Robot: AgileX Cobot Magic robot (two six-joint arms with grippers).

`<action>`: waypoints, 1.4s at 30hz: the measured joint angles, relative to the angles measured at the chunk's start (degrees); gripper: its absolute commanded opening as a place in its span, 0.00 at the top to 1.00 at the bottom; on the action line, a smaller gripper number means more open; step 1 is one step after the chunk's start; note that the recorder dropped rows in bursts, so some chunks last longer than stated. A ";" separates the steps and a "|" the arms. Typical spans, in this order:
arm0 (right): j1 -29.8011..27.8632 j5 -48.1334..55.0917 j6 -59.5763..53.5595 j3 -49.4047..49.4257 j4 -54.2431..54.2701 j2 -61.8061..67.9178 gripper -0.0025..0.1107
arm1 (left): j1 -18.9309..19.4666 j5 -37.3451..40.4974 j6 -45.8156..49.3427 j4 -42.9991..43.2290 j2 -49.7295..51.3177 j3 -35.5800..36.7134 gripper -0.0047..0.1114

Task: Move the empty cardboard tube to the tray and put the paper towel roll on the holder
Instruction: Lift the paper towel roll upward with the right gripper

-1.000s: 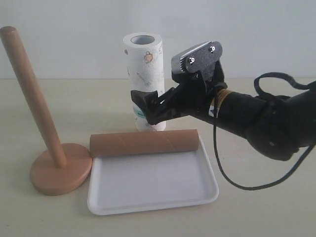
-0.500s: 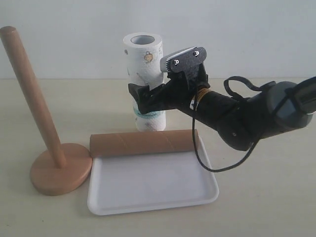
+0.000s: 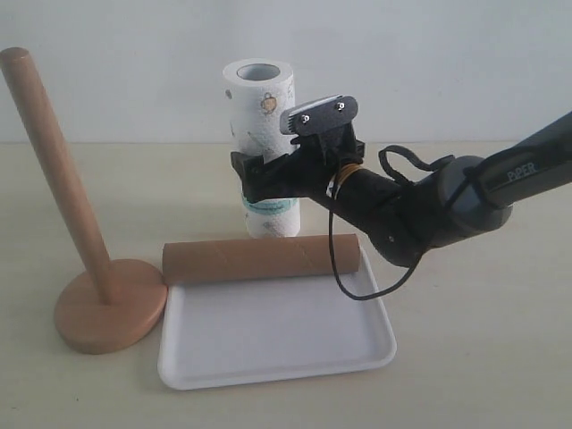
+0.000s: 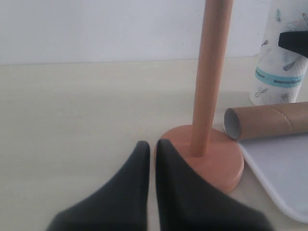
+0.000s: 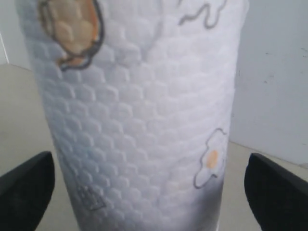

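The paper towel roll (image 3: 257, 116) needs to go on the holder, so my right gripper should grab it by its lower half (image 3: 268, 183) next.
The paper towel roll (image 3: 257, 116) stands upright behind the tray (image 3: 277, 344). My right gripper (image 3: 255, 175) is open, with one finger on each side of the roll's lower half near the teal band. In the right wrist view the roll (image 5: 139, 106) fills the space between the fingers (image 5: 26, 185), with a gap on both sides of the gripper (image 5: 149, 161). The empty cardboard tube (image 3: 261, 258) lies across the tray's far rim. The holder (image 3: 107, 308) stands left of the tray. My left gripper (image 4: 151, 144) is shut and empty, just in front of the holder's base (image 4: 216, 161).
The holder's pole (image 3: 55, 170) leans up to about the roll's height. The base touches the tube's left end and the tray's corner. A cable (image 3: 357, 286) from the right arm hangs over the tray's right rim. A pale wall stands behind the table.
My right gripper has moved back toward the roll, from in front of it to straddling it, jaws still open. The tube, tray and holder have not moved.
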 measured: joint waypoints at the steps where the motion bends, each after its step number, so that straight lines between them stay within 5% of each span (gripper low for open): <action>1: 0.00 0.17 -0.31 0.00 0.58 0.00 0.08 | 0.00 0.00 0.00 0.00 0.00 0.00 0.92; 28: 0.00 0.53 -3.43 -2.86 4.51 4.12 0.10 | 0.00 0.00 0.00 0.00 0.00 0.00 0.92; 32: 0.00 0.62 -3.43 -2.86 4.70 4.12 0.38 | 0.00 0.00 0.00 0.00 0.00 0.00 0.92; 37: 0.00 0.74 -3.58 -2.95 4.95 4.12 0.98 | 0.00 0.00 0.00 0.00 0.00 0.00 0.92; 42: 0.00 1.63 -3.61 -3.18 4.95 4.12 0.98 | 0.00 0.00 0.00 0.00 0.00 0.00 0.92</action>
